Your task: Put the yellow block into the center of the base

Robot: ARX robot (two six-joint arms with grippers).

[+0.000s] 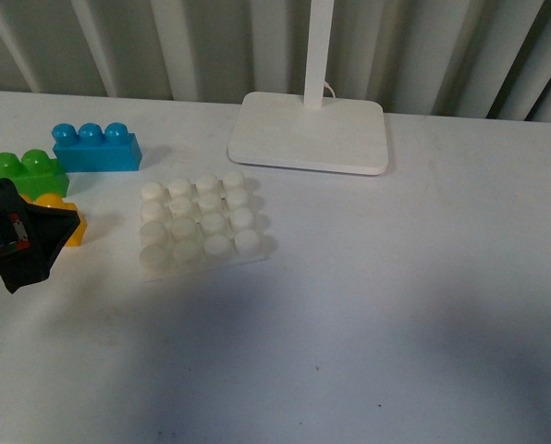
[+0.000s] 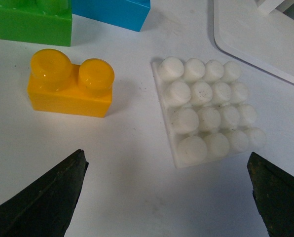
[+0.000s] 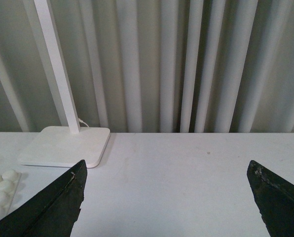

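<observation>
My left gripper grabs the two short ends of the yellow block (image 2: 70,89) next. Then it seats the block in the base center.
The yellow block (image 2: 70,89) lies on the white table, studs up, left of the base (image 2: 208,108), a white plate with a 4x4 grid of studs. In the front view the yellow block (image 1: 69,220) is partly hidden behind my left gripper (image 1: 42,245), and the base (image 1: 200,225) lies just right of it. My left gripper (image 2: 165,163) is open and empty, held above the table short of the block and the base. My right gripper (image 3: 165,165) is open and empty over bare table, and it is not in the front view.
A green two-stud brick (image 1: 28,171) and a blue three-stud brick (image 1: 95,148) lie behind the yellow block. A white lamp stand (image 1: 311,132) with a pole stands behind the base, in front of a ribbed wall. The base's corner (image 3: 1,190) shows in the right wrist view.
</observation>
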